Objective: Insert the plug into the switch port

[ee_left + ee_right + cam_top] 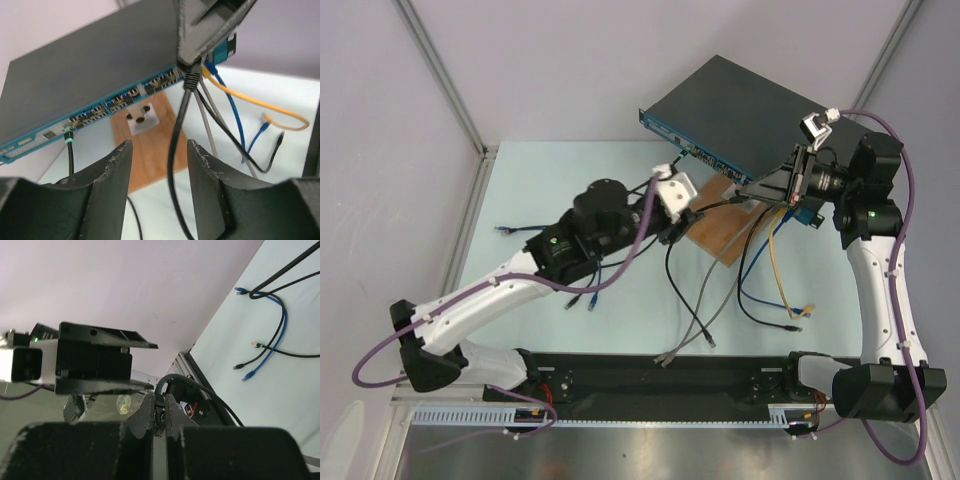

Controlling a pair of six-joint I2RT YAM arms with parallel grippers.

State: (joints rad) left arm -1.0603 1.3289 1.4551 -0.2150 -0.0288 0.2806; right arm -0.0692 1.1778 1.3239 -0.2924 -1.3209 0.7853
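My left gripper grabs the black cable just behind the dark plug (720,204) (184,103) next, which leaves the cable's tip free for the switch port.
The switch (745,105) is a flat black box, propped up at the back right, its blue front face (120,100) lined with small sockets. My right gripper (748,190) is shut on a dark plug (160,407). In the left wrist view that plug (191,77) hangs just in front of the right end of the socket row, and I cannot tell whether it touches the face. Its black cable (175,150) drops between the fingers of my left gripper (160,150). My left gripper is open, grips nothing, and points at the switch from below left (692,213).
A brown wooden board (150,150) with a white block (141,119) lies under the switch front. A green-tipped plug (67,135) sits in a left socket. Yellow (260,102), blue (235,115), grey (205,120) and black cables trail over the table.
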